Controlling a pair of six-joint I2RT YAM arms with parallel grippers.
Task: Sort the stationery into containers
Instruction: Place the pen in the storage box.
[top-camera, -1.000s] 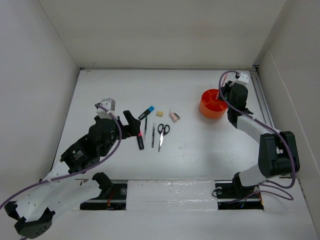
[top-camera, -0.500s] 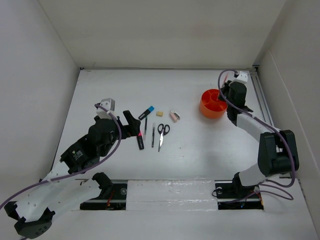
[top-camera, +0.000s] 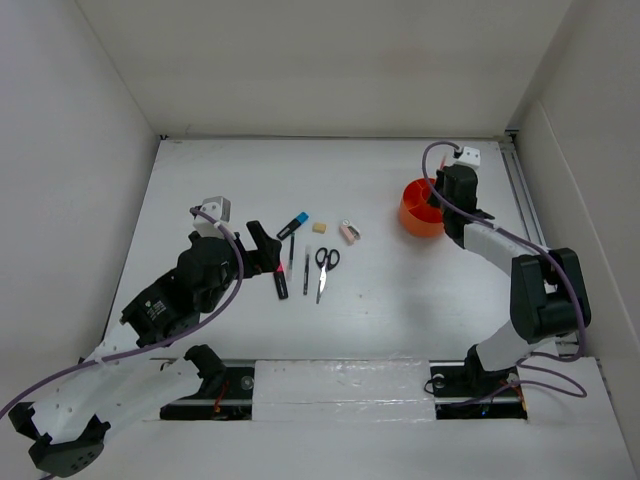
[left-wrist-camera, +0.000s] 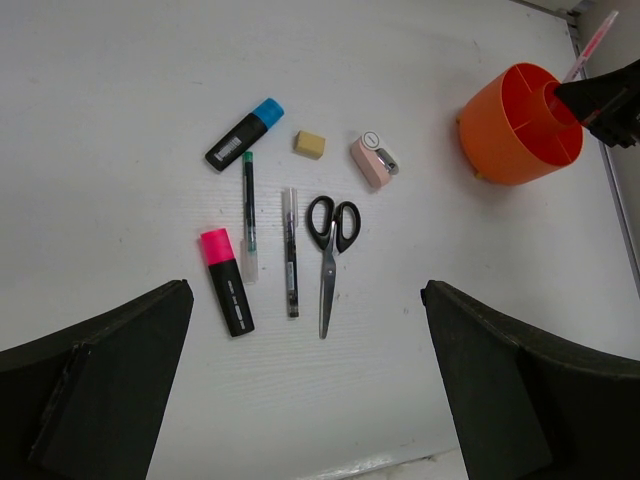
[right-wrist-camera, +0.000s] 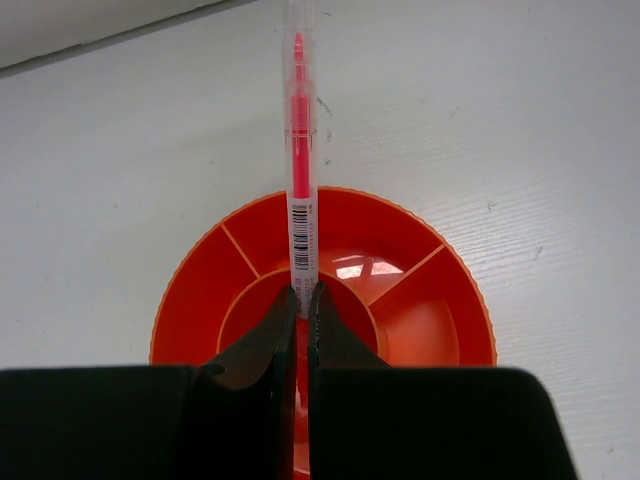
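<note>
The robot's right gripper should open now, because the lower end of the pink pen is in the tub's round middle section and the pen would land there.
My right gripper is shut on a pink pen, holding it over the centre of the round orange tub with inner dividers; the tub also shows at the right in the top view. My left gripper is open and empty, just near of the stationery row. The row holds a pink-and-black highlighter, a blue-capped black marker, two thin dark pens, black-handled scissors, a cream eraser and a pinkish-beige piece.
White walls enclose the table on the left, back and right. The tub stands near the right wall, with my right arm reaching along that side. The stationery lies in the table's middle left, in front of my left arm.
My right gripper has moved down a little with the pink pen, over the tub. The left arm and the stationery row have not moved.
</note>
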